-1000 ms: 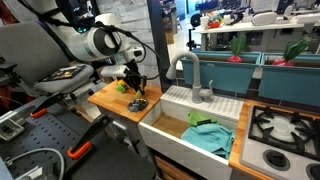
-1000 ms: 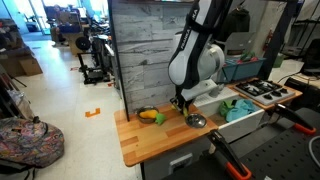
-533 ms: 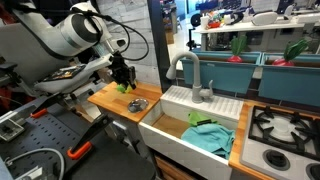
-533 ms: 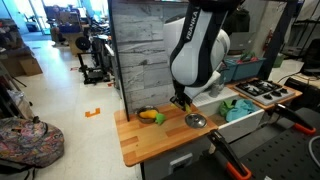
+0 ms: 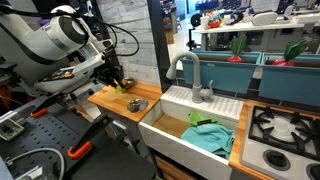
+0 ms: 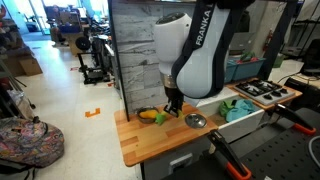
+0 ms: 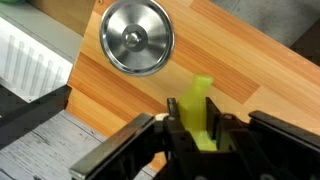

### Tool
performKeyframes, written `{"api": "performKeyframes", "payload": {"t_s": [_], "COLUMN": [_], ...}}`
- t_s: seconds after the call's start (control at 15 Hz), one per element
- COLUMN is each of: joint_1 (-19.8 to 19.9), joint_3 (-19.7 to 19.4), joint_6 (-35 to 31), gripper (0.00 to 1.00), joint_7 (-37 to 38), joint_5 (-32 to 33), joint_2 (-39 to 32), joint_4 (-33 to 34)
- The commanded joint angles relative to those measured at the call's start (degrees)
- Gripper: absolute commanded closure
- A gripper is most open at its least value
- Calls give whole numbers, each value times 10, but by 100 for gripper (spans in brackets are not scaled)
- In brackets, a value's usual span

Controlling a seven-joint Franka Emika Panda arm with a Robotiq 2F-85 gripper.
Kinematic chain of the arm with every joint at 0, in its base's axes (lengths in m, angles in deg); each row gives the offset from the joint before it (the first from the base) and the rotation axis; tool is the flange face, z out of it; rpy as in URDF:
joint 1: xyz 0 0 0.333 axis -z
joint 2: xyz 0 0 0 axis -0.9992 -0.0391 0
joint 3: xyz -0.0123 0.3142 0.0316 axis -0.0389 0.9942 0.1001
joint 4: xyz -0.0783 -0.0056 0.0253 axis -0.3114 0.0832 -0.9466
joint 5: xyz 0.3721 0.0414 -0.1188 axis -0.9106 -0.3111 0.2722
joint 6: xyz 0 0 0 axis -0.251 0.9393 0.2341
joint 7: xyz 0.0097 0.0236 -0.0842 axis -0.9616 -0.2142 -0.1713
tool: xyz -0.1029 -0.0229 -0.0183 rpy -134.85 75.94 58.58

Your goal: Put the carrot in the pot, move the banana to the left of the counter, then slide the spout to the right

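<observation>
The banana hangs above the counter and would fall if my gripper opened now. The banana goes down onto the counter next.
My gripper hangs low over the wooden counter, its jaws close together on a yellow-green piece that I take for the banana; one end sticks out past the fingertips. The silvery pot lid lies apart from it and shows its top with the knob. In both exterior views the gripper is at the banana, beside the pot lid. I cannot make out the carrot. The grey spout arches over the sink.
A white sink basin holding a teal cloth adjoins the counter, with a stove top beyond it. A grey plank wall stands behind the counter. The counter's front edge drops to the floor.
The arm has swung away from the sink. The gripper has risen a little with the banana still in its jaws. The pot lid has not moved.
</observation>
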State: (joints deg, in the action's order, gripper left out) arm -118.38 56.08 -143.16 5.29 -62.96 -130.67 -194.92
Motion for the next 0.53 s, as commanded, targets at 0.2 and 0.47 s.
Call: {"api": "performKeyframes", "payload": {"t_s": [0.2, 0.47], "joint_1": [104, 173], "joint_3": [110, 185], "joint_6": [-59, 0], "gripper": [93, 93], "joint_7": [-165, -246], "joint_5": [5, -4], "joint_2": [0, -21], "joint_4": [-10, 20]}}
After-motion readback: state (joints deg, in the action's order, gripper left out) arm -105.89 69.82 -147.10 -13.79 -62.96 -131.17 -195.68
